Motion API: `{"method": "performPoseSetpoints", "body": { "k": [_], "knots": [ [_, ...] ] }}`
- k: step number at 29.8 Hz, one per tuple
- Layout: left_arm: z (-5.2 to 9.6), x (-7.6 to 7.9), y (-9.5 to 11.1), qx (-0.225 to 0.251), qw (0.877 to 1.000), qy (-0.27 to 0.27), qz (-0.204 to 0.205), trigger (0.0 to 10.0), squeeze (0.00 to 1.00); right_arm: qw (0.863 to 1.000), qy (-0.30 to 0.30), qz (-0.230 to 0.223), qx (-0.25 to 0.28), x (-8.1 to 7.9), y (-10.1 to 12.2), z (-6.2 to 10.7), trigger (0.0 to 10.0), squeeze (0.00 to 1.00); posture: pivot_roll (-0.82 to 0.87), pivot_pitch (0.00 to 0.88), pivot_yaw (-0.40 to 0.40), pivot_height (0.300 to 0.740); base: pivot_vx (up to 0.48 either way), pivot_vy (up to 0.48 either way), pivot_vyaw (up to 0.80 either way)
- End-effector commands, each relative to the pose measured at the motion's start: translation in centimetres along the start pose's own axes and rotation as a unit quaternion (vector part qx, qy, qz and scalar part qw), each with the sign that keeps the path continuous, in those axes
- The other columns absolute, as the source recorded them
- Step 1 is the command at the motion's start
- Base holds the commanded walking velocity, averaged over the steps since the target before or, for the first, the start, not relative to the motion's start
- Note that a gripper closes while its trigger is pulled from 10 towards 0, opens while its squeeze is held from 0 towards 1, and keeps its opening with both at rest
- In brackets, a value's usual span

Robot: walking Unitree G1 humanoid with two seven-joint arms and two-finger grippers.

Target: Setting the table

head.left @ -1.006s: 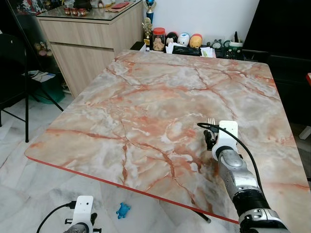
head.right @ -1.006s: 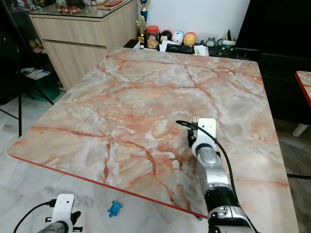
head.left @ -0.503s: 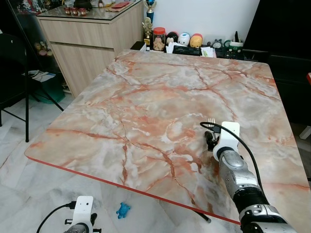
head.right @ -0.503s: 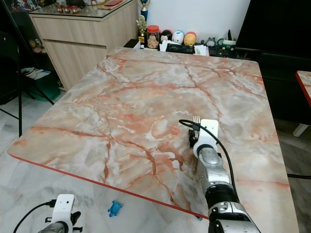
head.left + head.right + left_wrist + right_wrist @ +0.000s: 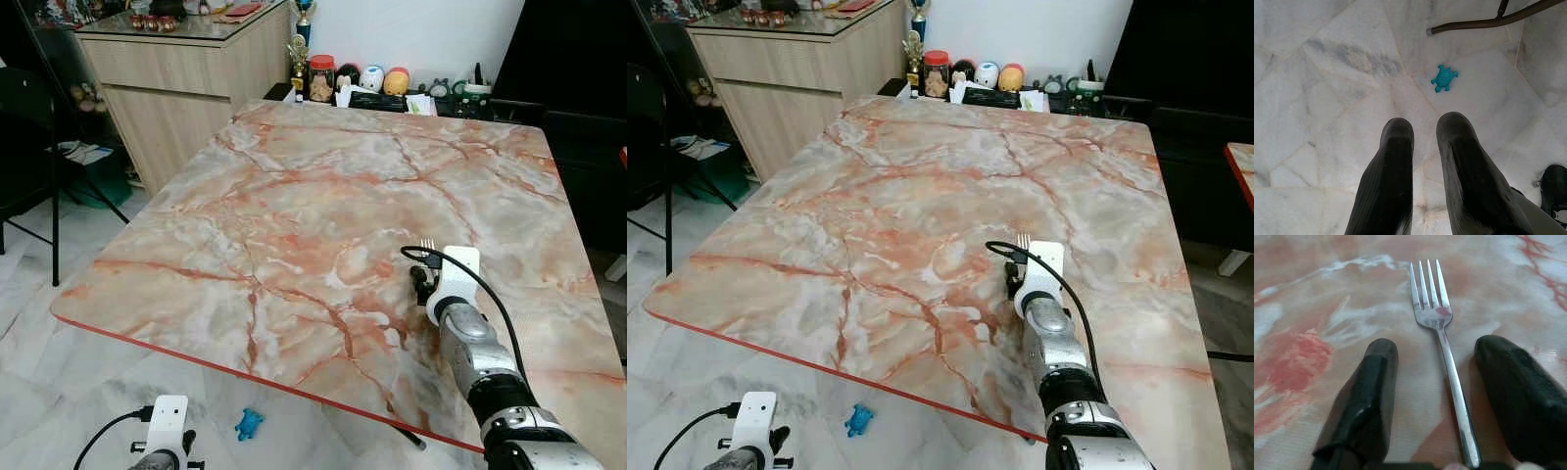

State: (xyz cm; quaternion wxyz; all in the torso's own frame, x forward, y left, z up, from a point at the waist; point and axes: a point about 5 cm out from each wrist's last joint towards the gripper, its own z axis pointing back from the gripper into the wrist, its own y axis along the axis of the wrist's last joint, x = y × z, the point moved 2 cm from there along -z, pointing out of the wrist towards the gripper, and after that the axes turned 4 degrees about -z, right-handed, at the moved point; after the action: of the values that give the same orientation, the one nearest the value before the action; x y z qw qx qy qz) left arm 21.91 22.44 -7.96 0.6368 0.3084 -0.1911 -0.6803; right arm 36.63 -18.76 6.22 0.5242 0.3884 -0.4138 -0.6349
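Observation:
The right gripper grabs the fork by its slim handle just below the fork's head (image 5: pixel 1452 374) next, since the fork's pointed teeth lie at its far end.
A silver fork (image 5: pixel 1442 352) lies flat on the marbled pink table (image 5: pixel 294 215), tines pointing away from me; its tines (image 5: pixel 426 243) show just past the white wrist camera. My right gripper (image 5: pixel 1438 345) rests low over the table at the near right. It is open, with one black finger on each side of the fork's handle and not pressing it. My left gripper (image 5: pixel 1425 132) hangs below the table's near edge over the floor. Its fingers stand a little apart with nothing between them.
The table's red near edge (image 5: pixel 245 372) runs diagonally in front of me. Jars and small figurines (image 5: pixel 362 78) line the far edge, beside a wooden cabinet (image 5: pixel 176 69). A black chair (image 5: pixel 24 147) stands at the left. A blue turtle toy (image 5: pixel 1444 78) lies on the marble floor.
My right arm has shifted only slightly. The fork lies in the same place between the open fingers.

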Motion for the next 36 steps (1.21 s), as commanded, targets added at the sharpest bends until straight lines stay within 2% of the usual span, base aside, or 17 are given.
{"method": "performPoseSetpoints", "body": {
  "k": [1,5,6,7,8,9,10,36],
  "knots": [
    [0.1,-0.3,-0.5,-0.011,1.000,0.003,0.005,10.0,0.00,1.000,0.001,-0.003,-0.002,0.0,-0.1,-0.1,2.0,0.00,0.05,0.000,0.033,0.740,0.000,0.000,0.00],
    [0.1,-0.3,-0.5,-0.011,1.000,0.003,0.004,10.0,0.00,1.000,0.000,-0.002,-0.004,0.1,-0.2,-0.1,1.8,0.00,0.05,0.000,0.033,0.740,0.000,0.000,0.00],
    [0.1,-0.3,-0.5,-0.011,1.000,0.003,0.005,10.0,0.00,1.000,0.000,-0.002,-0.004,0.1,-0.3,-0.1,1.4,0.00,0.05,0.000,0.033,0.740,0.000,0.000,0.00],
    [0.1,-0.3,-0.5,-0.011,1.000,0.003,0.005,10.0,0.00,1.000,-0.001,-0.002,-0.004,0.1,-0.3,-0.1,1.4,0.00,0.05,0.000,0.033,0.740,0.000,0.000,0.00],
    [0.1,-0.3,-0.5,-0.011,1.000,0.003,0.005,10.0,0.00,1.000,-0.001,-0.001,-0.004,0.1,-0.3,-0.1,0.5,0.00,0.05,0.000,0.032,0.740,0.000,0.000,0.00],
    [0.1,-0.3,-0.5,-0.011,1.000,0.003,0.005,10.0,0.00,1.000,-0.001,-0.001,-0.004,0.1,-0.3,-0.1,0.5,0.00,0.05,0.000,0.032,0.740,0.000,0.000,0.00],
    [0.1,-0.3,-0.5,-0.011,1.000,0.002,0.005,10.0,0.00,1.000,-0.001,-0.002,-0.004,0.2,-0.3,-0.1,0.0,0.00,0.05,0.000,0.032,0.740,0.000,0.000,0.00],
    [0.1,-0.2,-0.5,-0.010,1.000,0.000,0.007,10.0,0.00,1.000,0.004,-0.005,-0.006,-0.3,-1.1,0.3,0.0,0.00,0.05,0.000,0.032,0.740,0.000,0.000,0.00]
  ]
}}
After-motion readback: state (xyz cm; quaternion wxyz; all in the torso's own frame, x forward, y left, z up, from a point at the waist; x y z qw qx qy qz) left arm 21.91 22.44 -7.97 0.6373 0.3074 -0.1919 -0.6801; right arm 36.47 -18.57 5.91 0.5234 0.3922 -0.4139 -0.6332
